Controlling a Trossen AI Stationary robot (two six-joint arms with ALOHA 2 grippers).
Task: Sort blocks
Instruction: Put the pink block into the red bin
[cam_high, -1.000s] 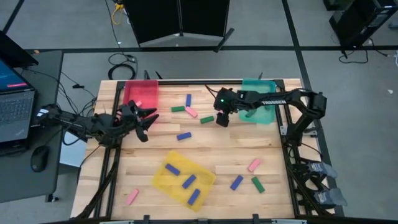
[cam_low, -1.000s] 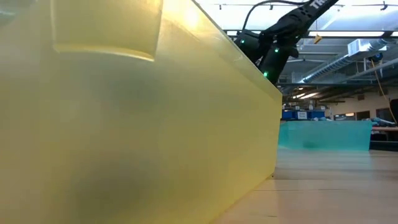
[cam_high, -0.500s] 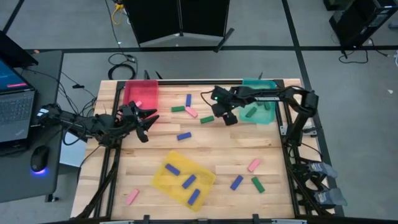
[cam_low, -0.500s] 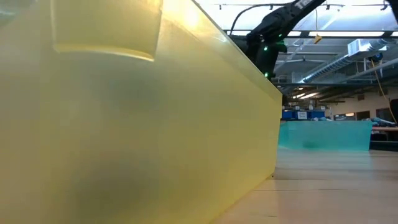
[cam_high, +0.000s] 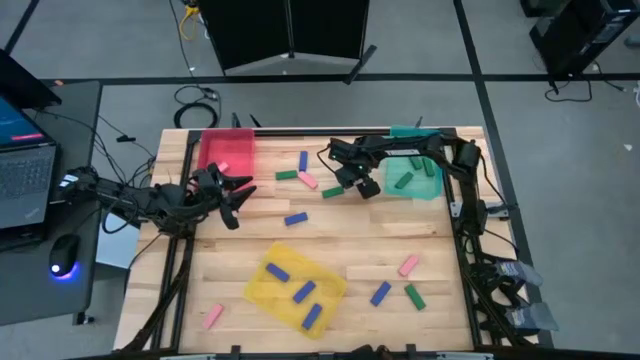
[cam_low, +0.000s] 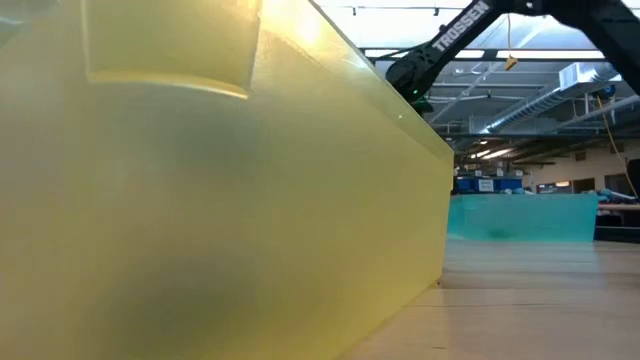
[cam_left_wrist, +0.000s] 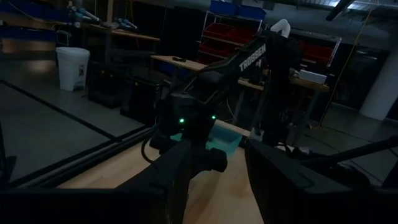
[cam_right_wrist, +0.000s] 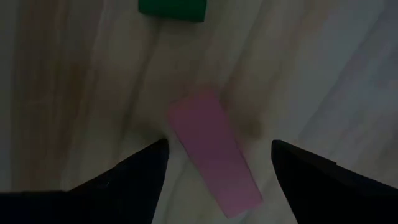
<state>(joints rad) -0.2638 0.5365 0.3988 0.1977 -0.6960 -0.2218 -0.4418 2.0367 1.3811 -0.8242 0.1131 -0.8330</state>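
Observation:
I will grab the pink block (cam_high: 307, 181) by its long sides with my right gripper next, to sort it into the red tray (cam_high: 228, 150).
A pink block (cam_high: 307, 181) (cam_right_wrist: 214, 149) lies flat on the wooden table between the red tray (cam_high: 228, 150) and the teal tray (cam_high: 415, 172). My right gripper (cam_high: 345, 172) (cam_right_wrist: 219, 144) points down over it, open, one finger on either side of the block and clear of it. A green block (cam_right_wrist: 172, 9) lies just beyond the pink one. My left gripper (cam_high: 236, 193) hovers open near the red tray at the table's left, level, holding nothing.
A yellow tray (cam_high: 296, 285) with blue blocks sits near the front; its wall (cam_low: 200, 200) fills the low view. Loose blocks lie about: green (cam_high: 333, 191), blue (cam_high: 295, 218), pink (cam_high: 408, 265), blue (cam_high: 380, 293), green (cam_high: 414, 296), pink (cam_high: 211, 317).
My right gripper has moved from beside the teal tray toward the table's left, sunk toward the table and rolled about its own axis, coming over the pink block. No block has shifted.

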